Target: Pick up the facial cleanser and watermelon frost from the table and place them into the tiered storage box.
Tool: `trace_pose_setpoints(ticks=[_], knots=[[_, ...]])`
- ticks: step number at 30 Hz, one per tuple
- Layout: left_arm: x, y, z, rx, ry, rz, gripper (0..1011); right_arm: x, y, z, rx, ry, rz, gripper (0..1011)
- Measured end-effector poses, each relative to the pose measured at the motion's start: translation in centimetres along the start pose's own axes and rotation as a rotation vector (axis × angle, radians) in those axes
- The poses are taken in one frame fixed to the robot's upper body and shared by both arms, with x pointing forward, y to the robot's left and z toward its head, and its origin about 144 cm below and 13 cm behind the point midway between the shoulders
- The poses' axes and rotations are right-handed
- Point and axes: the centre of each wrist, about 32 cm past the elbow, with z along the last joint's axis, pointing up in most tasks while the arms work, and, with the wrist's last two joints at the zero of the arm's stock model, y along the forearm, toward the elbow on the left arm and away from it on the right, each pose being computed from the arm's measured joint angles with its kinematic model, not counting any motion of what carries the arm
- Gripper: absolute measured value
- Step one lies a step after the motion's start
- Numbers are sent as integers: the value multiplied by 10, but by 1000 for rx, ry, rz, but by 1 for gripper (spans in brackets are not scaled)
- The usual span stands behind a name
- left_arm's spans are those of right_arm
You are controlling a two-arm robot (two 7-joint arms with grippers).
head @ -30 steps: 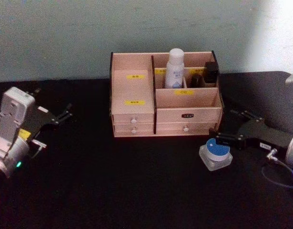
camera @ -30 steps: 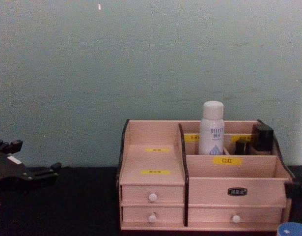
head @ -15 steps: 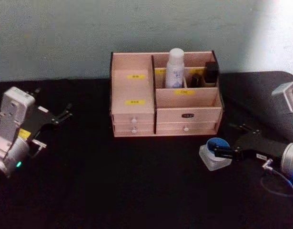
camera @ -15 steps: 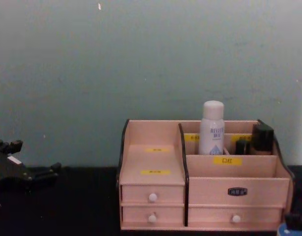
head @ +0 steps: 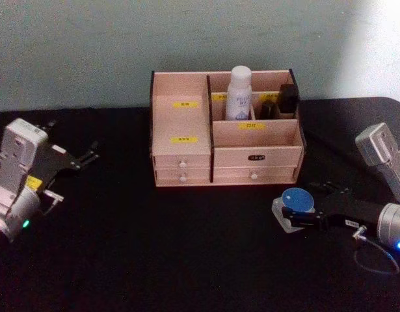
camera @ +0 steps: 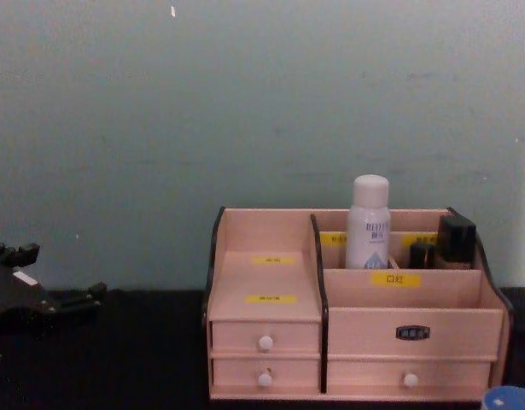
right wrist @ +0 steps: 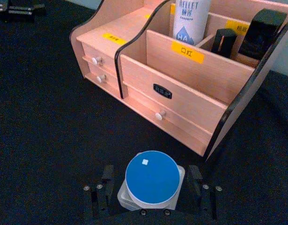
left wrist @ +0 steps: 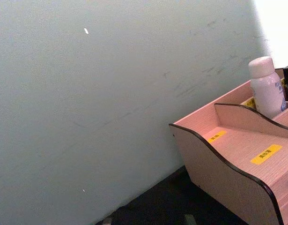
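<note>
The watermelon frost needs to go into the tiered storage box (camera: 266,307), so my right gripper should next grab the jar by its blue lid (camera: 510,398).
The watermelon frost (right wrist: 151,178), a squat clear jar with a blue lid, stands on the black table in front of the tiered storage box's right end (head: 294,201). My right gripper (right wrist: 151,188) is open and straddles the jar, one finger on each side with small gaps. In the head view the right gripper (head: 298,210) reaches in from the right. The facial cleanser (head: 239,91), a tall white bottle, stands upright in a back compartment of the tiered storage box (head: 186,123). My left gripper (head: 82,158) hovers open at the far left, well away from the box.
Small black bottles (head: 287,97) occupy the box's back right compartment beside the cleanser. The front right compartment (right wrist: 204,77) and the left stepped shelf (left wrist: 249,145) are bare. A pale wall stands close behind the box. A cable loops near my right wrist (head: 375,250).
My right gripper has swung nearer and lower, and its fingers now sit on both sides of the jar. The jar, the bottle and my left arm have stayed put.
</note>
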Motion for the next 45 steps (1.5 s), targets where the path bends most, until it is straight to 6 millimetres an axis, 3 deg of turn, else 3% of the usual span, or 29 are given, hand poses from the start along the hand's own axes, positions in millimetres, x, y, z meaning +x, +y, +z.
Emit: trace_pose_setpoints(ticks=[37, 45], knots=[[0, 0, 0, 0, 0, 0, 1001, 0, 6, -4, -19, 6, -3, 1000], [0, 0, 0, 0, 0, 0, 1001, 0, 6, -4, -18, 7, -3, 842]])
